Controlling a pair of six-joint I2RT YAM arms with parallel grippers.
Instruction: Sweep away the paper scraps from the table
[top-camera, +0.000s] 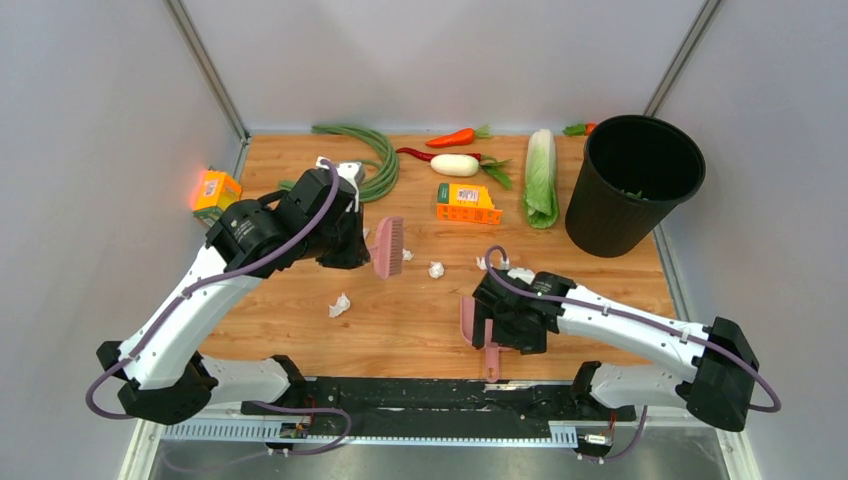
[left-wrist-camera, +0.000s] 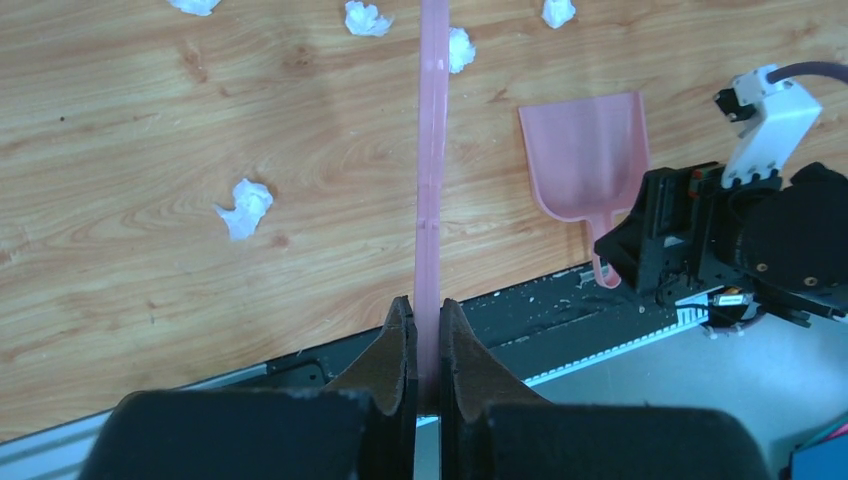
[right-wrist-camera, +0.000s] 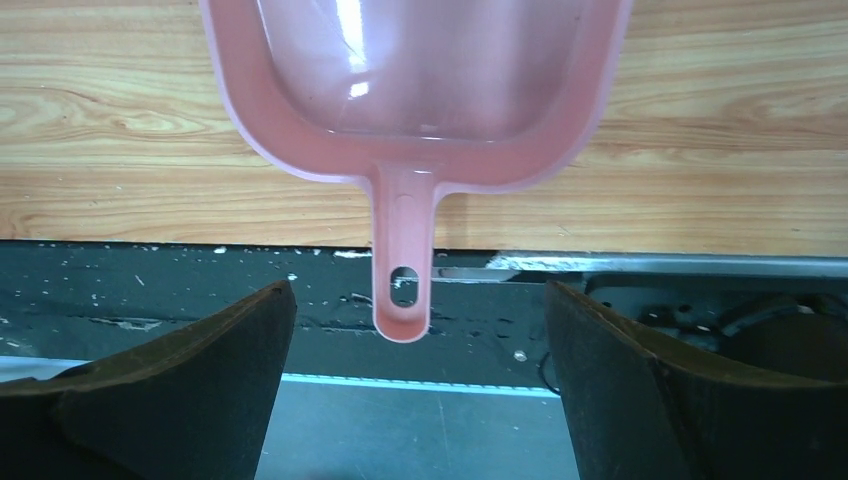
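The robot's right gripper should grab the pink dustpan by its handle (top-camera: 491, 362) (right-wrist-camera: 403, 260) next. The pan and front edge then stay free to take in the swept paper scraps.
My left gripper (top-camera: 358, 240) (left-wrist-camera: 427, 300) is shut on the thin handle of a pink brush (top-camera: 387, 247) (left-wrist-camera: 432, 150), held over the table (top-camera: 400, 330). Several small white paper scraps lie around it: one near the front left (top-camera: 340, 305) (left-wrist-camera: 244, 208), one in the middle (top-camera: 436, 269) (left-wrist-camera: 460, 48), one by the right arm (top-camera: 520, 273). The pink dustpan (top-camera: 467, 320) (left-wrist-camera: 588, 158) (right-wrist-camera: 420, 70) lies at the table's near edge. My right gripper (top-camera: 492, 340) (right-wrist-camera: 417, 290) is open, its fingers either side of the dustpan's handle (right-wrist-camera: 403, 260) without touching it.
A black bucket (top-camera: 640, 185) stands at the back right. A cabbage (top-camera: 540, 175), an orange box (top-camera: 467, 203), a white radish (top-camera: 455, 165), a carrot (top-camera: 455, 137) and green beans (top-camera: 370, 160) lie along the back. A black rail (right-wrist-camera: 300, 300) runs below the table's front edge.
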